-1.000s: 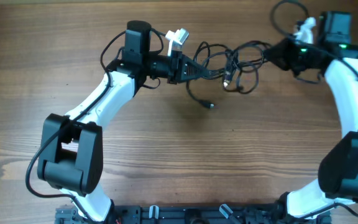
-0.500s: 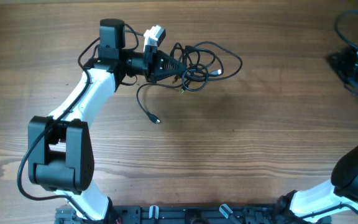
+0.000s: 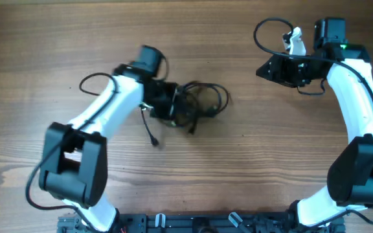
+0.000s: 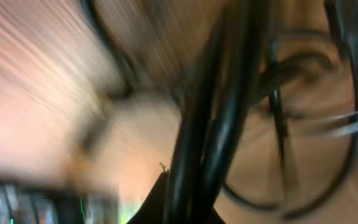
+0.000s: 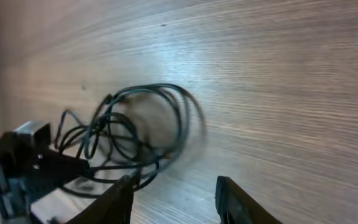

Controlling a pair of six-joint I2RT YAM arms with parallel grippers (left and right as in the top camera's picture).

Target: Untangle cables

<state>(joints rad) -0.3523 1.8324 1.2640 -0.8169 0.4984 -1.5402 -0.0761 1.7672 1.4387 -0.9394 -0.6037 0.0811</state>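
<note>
My right gripper is to reach for a cable loop on the cable heap's side [image 3: 225,98] [image 5: 184,122] opposite my left gripper and grab it, to pull the loop free, untangled.
The cables [image 3: 203,102] are thin black cords bunched in loose loops left of the table's middle. One loose end with a small plug [image 3: 155,142] trails toward the front. My left gripper [image 3: 175,107] is shut on the bunch at its left side. In the blurred left wrist view the cords [image 4: 213,118] run straight up out of the jaws [image 4: 191,211]. My right gripper [image 3: 265,70] is open and empty, well to the right of the bunch. The right wrist view shows the looped cables [image 5: 138,127] beyond its spread fingers [image 5: 176,199], not touching them.
The wooden table [image 3: 251,168] carries only the cables. A thicker black wire [image 3: 267,29] loops off the right arm at the back. The arm bases and a rail [image 3: 199,223] stand at the front edge.
The left gripper has swung down and left with the bunch, which is now more compact. The right arm, which had pulled away to the far right, has come back toward the middle.
</note>
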